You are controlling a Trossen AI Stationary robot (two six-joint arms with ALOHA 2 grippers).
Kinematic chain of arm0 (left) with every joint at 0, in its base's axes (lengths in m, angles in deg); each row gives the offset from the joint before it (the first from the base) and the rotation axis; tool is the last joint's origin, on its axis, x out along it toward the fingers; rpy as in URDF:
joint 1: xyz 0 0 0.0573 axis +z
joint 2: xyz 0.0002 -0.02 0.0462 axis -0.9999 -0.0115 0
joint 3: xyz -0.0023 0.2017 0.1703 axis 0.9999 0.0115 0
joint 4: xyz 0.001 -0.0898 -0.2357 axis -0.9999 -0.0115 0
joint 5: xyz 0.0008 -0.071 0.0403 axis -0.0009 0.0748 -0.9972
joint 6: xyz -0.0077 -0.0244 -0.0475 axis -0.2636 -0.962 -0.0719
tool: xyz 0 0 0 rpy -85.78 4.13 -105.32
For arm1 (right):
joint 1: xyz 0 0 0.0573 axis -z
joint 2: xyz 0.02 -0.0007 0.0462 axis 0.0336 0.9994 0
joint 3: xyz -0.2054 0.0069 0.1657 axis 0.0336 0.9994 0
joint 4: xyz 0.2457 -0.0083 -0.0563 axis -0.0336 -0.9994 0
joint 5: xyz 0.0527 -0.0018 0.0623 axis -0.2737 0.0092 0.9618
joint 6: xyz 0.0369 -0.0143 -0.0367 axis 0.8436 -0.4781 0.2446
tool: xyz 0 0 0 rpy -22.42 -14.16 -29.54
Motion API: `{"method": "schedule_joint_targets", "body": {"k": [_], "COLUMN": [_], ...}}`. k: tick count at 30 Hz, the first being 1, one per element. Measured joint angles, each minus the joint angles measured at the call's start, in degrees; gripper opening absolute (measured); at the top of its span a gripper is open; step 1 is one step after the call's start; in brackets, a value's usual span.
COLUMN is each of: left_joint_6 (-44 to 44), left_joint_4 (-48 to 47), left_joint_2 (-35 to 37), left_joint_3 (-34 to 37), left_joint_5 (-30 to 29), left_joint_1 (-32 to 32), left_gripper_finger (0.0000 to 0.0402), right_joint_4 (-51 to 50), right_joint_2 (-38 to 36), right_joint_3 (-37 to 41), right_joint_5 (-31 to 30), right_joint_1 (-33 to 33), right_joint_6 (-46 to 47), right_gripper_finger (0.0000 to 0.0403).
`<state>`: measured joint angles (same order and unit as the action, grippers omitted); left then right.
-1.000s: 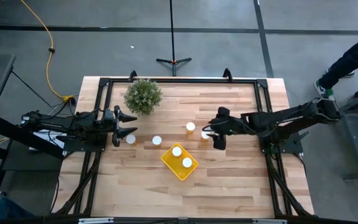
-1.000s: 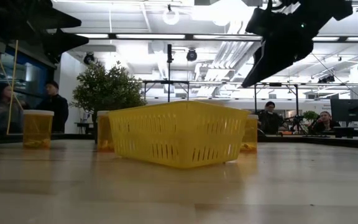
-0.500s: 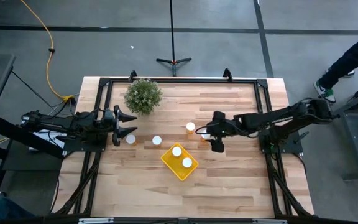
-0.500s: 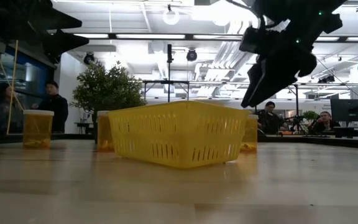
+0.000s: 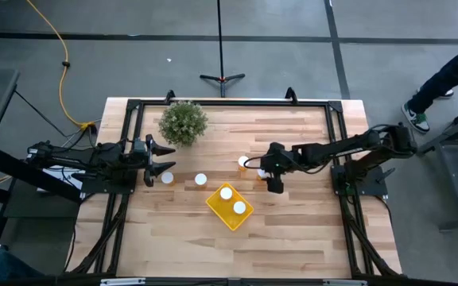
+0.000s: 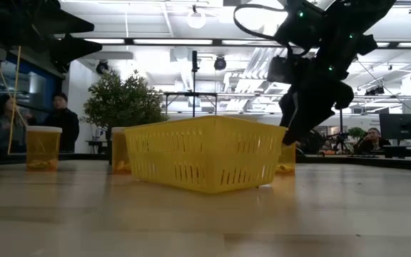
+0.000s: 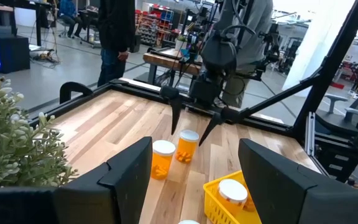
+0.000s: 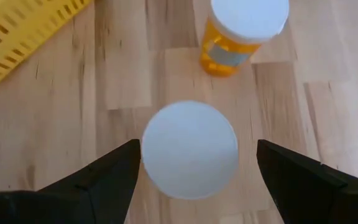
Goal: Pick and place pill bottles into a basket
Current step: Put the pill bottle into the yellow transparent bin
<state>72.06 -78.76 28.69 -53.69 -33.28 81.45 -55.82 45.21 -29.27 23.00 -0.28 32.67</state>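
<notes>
The right gripper's fingers are around the white cap [image 8: 189, 149] on the pill bottle in the right wrist view, so the gripper should close. Closing now would hold the bottle.
The yellow basket [image 5: 230, 206] sits mid-table with two white-capped orange pill bottles [image 5: 226, 193] in it. Two more bottles stand left of it [image 5: 167, 177] [image 5: 200, 179], and one stands just beyond it [image 5: 244, 162]. My right gripper [image 8: 189, 180] is open, pointing down, with its fingers on either side of a further bottle's white cap [image 8: 189, 149] without touching it. It also shows in the high view [image 5: 261, 169] and the low view [image 6: 295, 132]. My left gripper [image 5: 165, 157] is open and empty, above the table's left part near the leftmost bottle.
A green potted plant [image 5: 184, 122] stands at the far left of the table. A black frame [image 5: 229, 102] runs around the table's edges. People [image 6: 63, 121] stand in the room beyond the table. Bare wood lies in front of the basket.
My right gripper has gone toward the table's left edge and down, from above and right of the basket to the bottle just right of the basket's far corner. The bottles and the basket have stayed where they were.
</notes>
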Motion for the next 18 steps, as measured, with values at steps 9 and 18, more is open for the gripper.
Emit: {"method": "schedule_joint_targets", "body": {"k": [9, 18], "left_joint_6": [0.0, 0.0], "left_joint_4": [0.0, 0.0], "left_joint_2": [0.0, 0.0], "left_joint_3": [0.0, 0.0], "left_joint_5": [0.0, -0.9], "left_joint_1": [0.0, 0.0], "left_gripper_finger": [0.0276, 0.0276], "right_joint_4": [1.3, 1.6], "right_joint_2": [0.0, 0.0], "right_joint_3": [0.0, 0.0], "right_joint_5": [0.7, 0.7], "right_joint_1": [0.0, 0.0], "right_joint_6": [-0.3, -0.3], "right_gripper_finger": [0.0312, 0.0311]}}
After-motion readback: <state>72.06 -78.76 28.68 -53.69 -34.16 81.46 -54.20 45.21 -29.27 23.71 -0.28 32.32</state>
